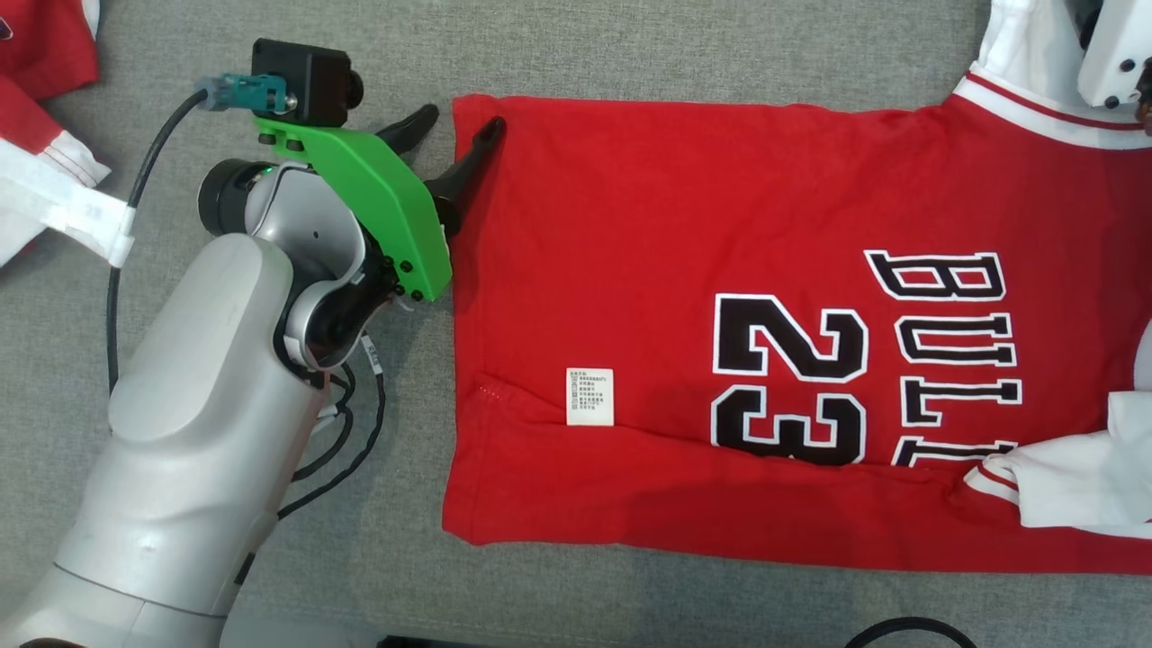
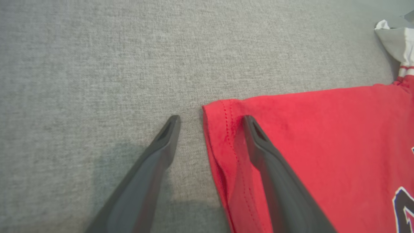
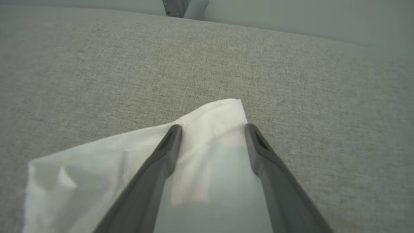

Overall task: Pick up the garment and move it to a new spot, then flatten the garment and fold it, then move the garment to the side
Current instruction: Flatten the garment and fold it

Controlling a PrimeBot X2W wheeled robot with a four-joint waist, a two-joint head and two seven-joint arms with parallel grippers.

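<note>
My left gripper grabs the jersey (image 1: 720, 225) by its far hem corner (image 1: 475, 117) next, to fold the jersey lengthwise.
The garment is a red jersey (image 1: 720, 225) with white sleeves and black "23" lettering, spread flat across the grey surface in the head view. My left gripper (image 1: 461, 117) is open at the jersey's far hem corner, one finger lying on the red cloth and the other on the bare surface. The left wrist view shows that hem corner (image 2: 223, 111) between the spread fingers of this gripper (image 2: 211, 120). My right gripper (image 3: 213, 128) is open over a white sleeve (image 3: 207, 119), its fingers straddling the sleeve's tip. The right arm's pale housing (image 1: 1111, 54) shows at the top right.
Another red and white garment (image 1: 45, 108) lies at the far left edge. A white care label (image 1: 589, 396) sits on the jersey near its front fold. Black cables (image 1: 351, 441) trail beside my left forearm. Bare grey fabric surface (image 1: 630, 54) lies beyond the jersey.
</note>
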